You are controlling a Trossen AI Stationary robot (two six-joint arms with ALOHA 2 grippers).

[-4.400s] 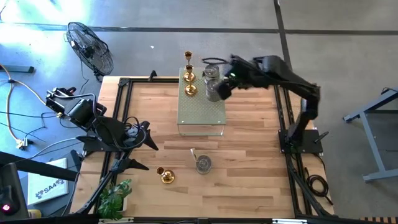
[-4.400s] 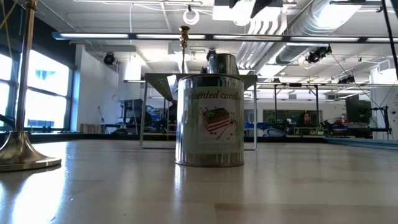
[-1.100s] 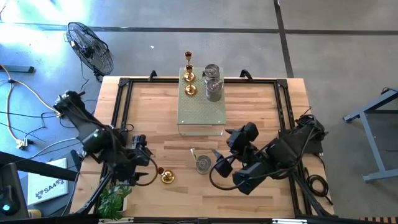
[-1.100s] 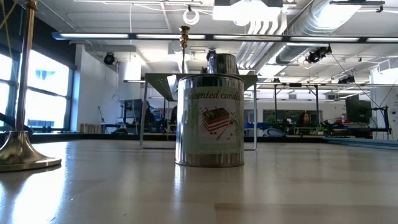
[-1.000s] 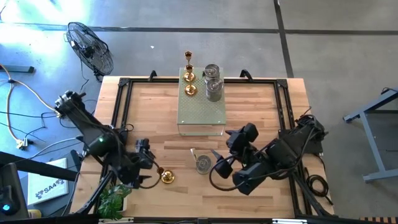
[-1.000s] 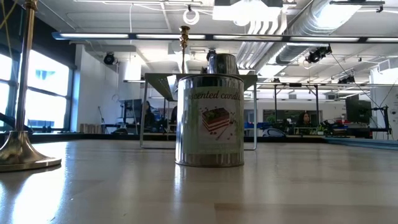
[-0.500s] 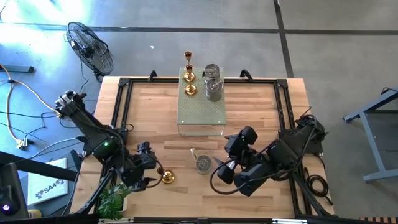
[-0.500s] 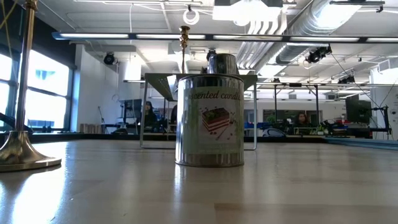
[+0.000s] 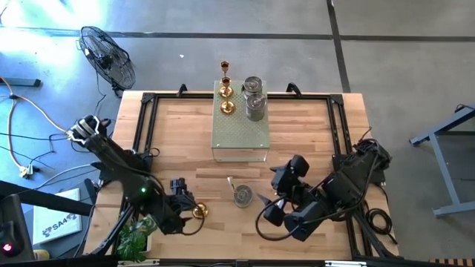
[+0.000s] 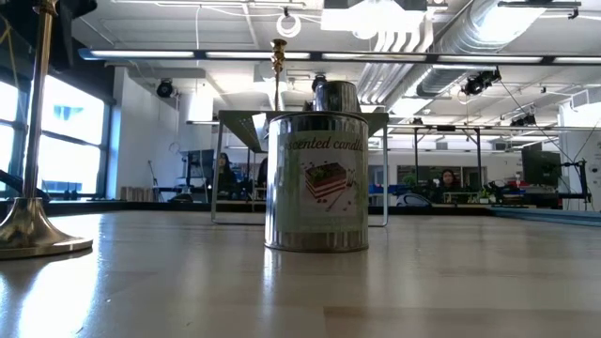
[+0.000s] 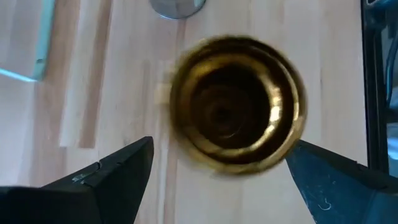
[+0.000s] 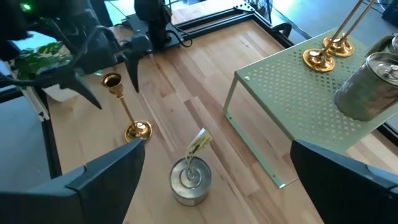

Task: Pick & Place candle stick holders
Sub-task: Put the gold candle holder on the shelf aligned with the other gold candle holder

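Observation:
The gold holder's top cup (image 9: pixel 200 210) is beyond both fingers, so my left gripper would miss the gold holder if it closed now. My left gripper needs to move about 3 cm outward toward the gold holder first and then close on it.
One gold candle stick holder (image 9: pixel 197 211) stands upright on its round base (image 12: pixel 138 130) near the table's front left. My left gripper (image 9: pixel 184 205) is open just short of it, the top cup (image 11: pixel 236 112) beyond both fingers without touching. A silver holder (image 9: pixel 243 196) with a paper tag stands on the table to its right. My right gripper (image 9: pixel 271 208) hovers open beyond that, holding nothing. Two gold holders (image 9: pixel 225 98) and two silver ones (image 9: pixel 254 96) stand on the pale green perforated box (image 9: pixel 240 130).
The green box stands on legs at the table's far middle. A black frame runs along the table's edges (image 9: pixel 141 141). A plant (image 9: pixel 137 233) sits at the front left corner, a fan (image 9: pixel 107 55) off the table's far left. Bare wood lies between the two arms.
My left gripper has come down and moved toward the table's right and near edge, and now stands just short of the gold holder's top; it now shows at the top left of the low view. Its fingers have stayed open. The holders have not moved.

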